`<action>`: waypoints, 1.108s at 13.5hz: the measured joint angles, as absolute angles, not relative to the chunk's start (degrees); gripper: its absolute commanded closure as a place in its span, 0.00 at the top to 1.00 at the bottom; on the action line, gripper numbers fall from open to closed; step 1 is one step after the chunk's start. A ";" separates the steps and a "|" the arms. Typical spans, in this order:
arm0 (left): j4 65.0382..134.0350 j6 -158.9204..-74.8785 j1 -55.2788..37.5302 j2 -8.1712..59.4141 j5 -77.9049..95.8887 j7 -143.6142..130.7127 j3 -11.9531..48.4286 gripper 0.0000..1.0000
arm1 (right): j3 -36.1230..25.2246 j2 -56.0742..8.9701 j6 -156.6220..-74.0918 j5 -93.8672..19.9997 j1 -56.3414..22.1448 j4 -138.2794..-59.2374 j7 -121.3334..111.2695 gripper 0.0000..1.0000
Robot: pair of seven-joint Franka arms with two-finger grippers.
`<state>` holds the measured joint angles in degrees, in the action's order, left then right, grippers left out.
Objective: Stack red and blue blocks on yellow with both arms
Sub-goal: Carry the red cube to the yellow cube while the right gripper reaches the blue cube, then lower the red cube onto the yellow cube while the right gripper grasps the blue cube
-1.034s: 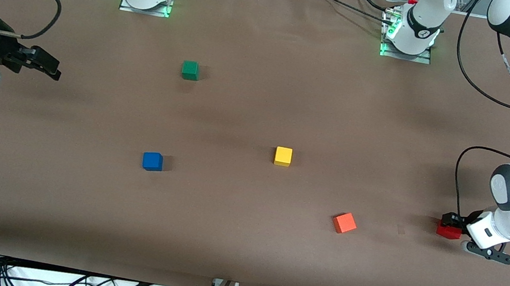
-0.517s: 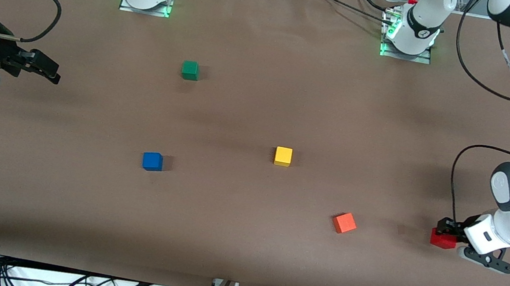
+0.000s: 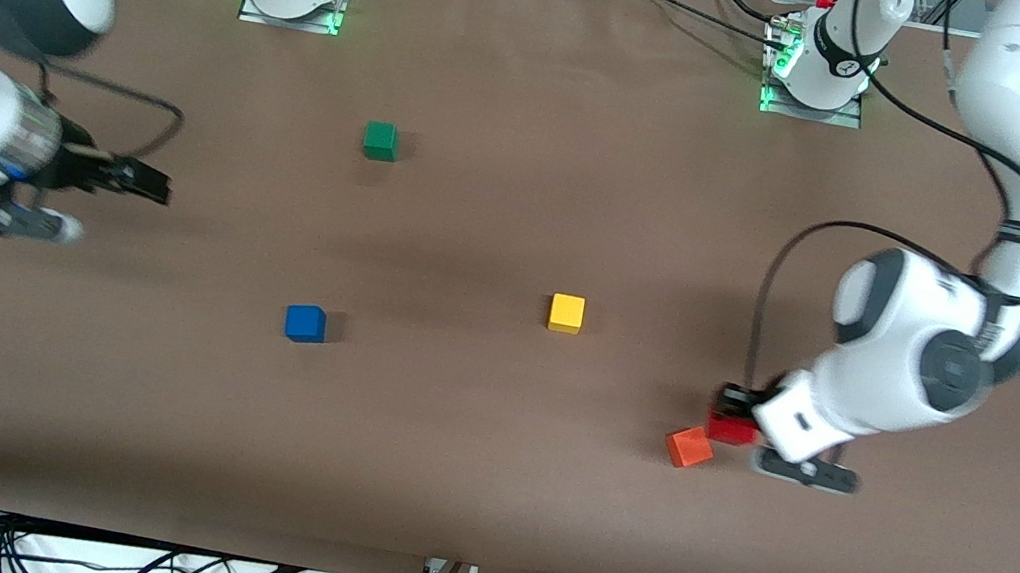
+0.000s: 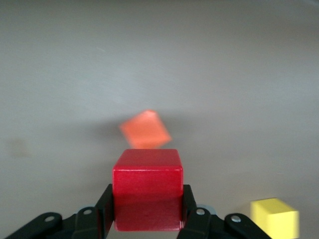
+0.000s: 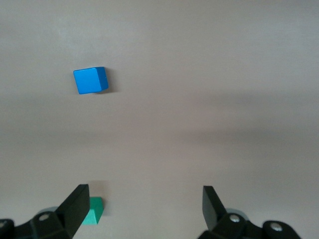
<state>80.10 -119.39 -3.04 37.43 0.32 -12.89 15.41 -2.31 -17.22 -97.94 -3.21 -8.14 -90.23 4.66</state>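
Next, the right gripper grabs the blue block by two opposite sides, which leaves its bottom free to sit on the red block (image 3: 731, 428).
My left gripper (image 3: 732, 413) is shut on the red block (image 3: 731, 428), held in the air well above the table beside the orange-red cube (image 3: 689, 447). In the left wrist view the red block (image 4: 147, 186) sits between the fingers (image 4: 102, 211), with the orange-red cube (image 4: 145, 130) and the yellow cube (image 4: 275, 216) on the table. The yellow cube (image 3: 567, 313) sits mid-table. The blue block (image 3: 304, 323) sits toward the right arm's end; it also shows in the right wrist view (image 5: 90, 80). My right gripper (image 3: 149, 185) is open and empty, up over bare table.
A green cube (image 3: 380, 141) sits nearer the robots' bases and shows in the right wrist view (image 5: 92, 211) by one finger. The brown table cover (image 3: 480, 484) runs to the front edge, with cables below it.
My left gripper has carried the red block from the table's left-arm end to beside the orange-red cube. My right gripper has moved lower over the table.
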 measured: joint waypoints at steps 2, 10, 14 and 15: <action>80.51 -119.37 -7.76 37.44 0.32 -18.26 15.50 0.00 | -2.21 -22.16 -102.80 -3.22 -11.19 -90.51 4.93 1.00; 85.47 -119.48 -18.05 37.51 -0.48 -23.67 15.21 0.00 | -1.83 -35.53 -125.68 -3.95 -14.70 -93.84 5.26 1.00; 85.98 -120.10 -21.81 38.08 -7.19 -28.30 15.16 0.00 | -0.50 -38.14 -130.66 -4.60 -15.39 -93.86 5.28 0.99; 86.00 -120.77 -22.90 38.56 -9.07 -30.07 15.17 0.00 | -0.40 -38.11 -131.02 -4.62 -15.46 -93.85 5.28 0.99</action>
